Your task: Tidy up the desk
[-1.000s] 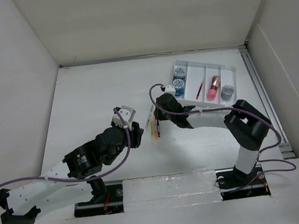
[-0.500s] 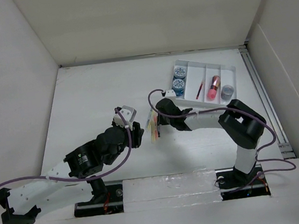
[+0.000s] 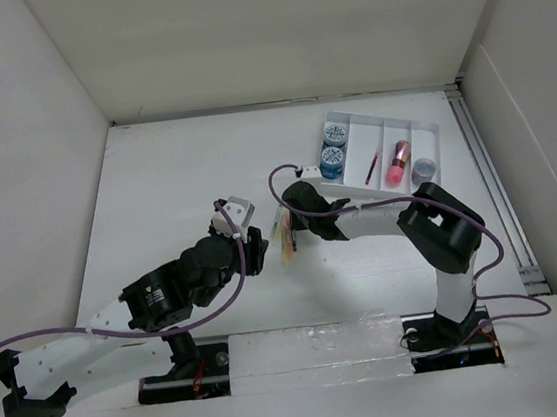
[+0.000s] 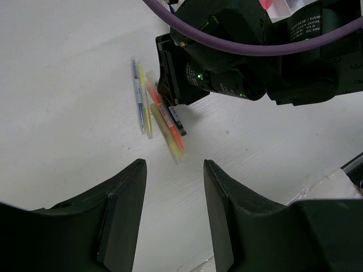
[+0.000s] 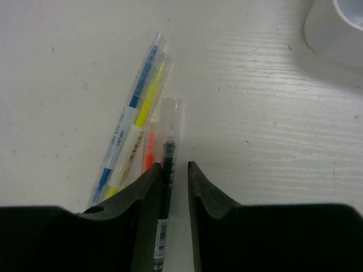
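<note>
The black pen would stay on the white desk if I lifted my right gripper now, because its fingers are open around it with a gap beside it.
The white desk (image 3: 174,170) carries a small cluster of pens (image 3: 284,236) at its middle. In the right wrist view these are a blue pen (image 5: 135,102), a yellow highlighter (image 5: 148,101), an orange one (image 5: 149,154) and a clear-capped black pen (image 5: 169,141). My right gripper (image 5: 174,170) is low over them, jaws narrowly open, with the black pen between them against the left finger. My left gripper (image 4: 173,167) is open and empty, hovering just left of the pens (image 4: 156,116), facing the right gripper (image 4: 227,73).
A white tray with four compartments (image 3: 389,119) sits at the back right, holding two blue round tubs (image 3: 332,148), a thin red pen (image 3: 372,168), a pink tube (image 3: 400,162) and a grey cap (image 3: 422,170). Its corner shows in the right wrist view (image 5: 334,28). White walls surround the desk.
My right arm has pushed a little further left and down onto the pen cluster. The left arm has barely moved. The pens lie as before.
</note>
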